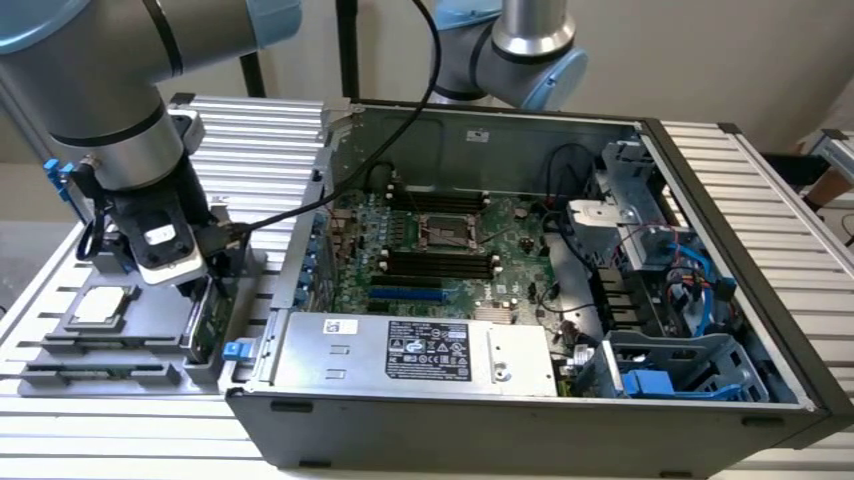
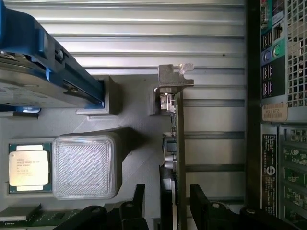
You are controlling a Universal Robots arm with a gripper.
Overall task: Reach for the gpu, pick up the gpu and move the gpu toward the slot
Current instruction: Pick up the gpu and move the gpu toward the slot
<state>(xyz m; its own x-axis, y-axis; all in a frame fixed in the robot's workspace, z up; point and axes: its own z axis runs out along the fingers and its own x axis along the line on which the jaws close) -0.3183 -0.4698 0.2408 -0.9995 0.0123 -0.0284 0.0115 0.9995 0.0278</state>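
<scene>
The gripper's black fingers reach down beside both sides of the GPU, so the gripper should close on the GPU now.
The gpu (image 2: pixel 175 139) stands on edge in the grey parts tray (image 2: pixel 134 110), a thin green card with its silver bracket (image 2: pixel 173 76) at one end. My gripper (image 2: pixel 169 207) is open and low over it, one black finger (image 2: pixel 139 199) on each side of the card, with small gaps showing. In the exterior view the gripper (image 1: pixel 198 295) hangs over the tray at the left of the computer case, and the gpu (image 1: pixel 204 325) shows as a green edge just below it. The blue slot (image 1: pixel 407 295) lies on the motherboard inside the case.
A silver CPU chip (image 2: pixel 29 165) and a hard drive with blue rails (image 2: pixel 33 81) share the tray. The open computer case (image 1: pixel 534 410) stands close to the tray's right side, its wall (image 2: pixel 252 105) beside the card. A power supply (image 1: pixel 414 350) fills the case's front.
</scene>
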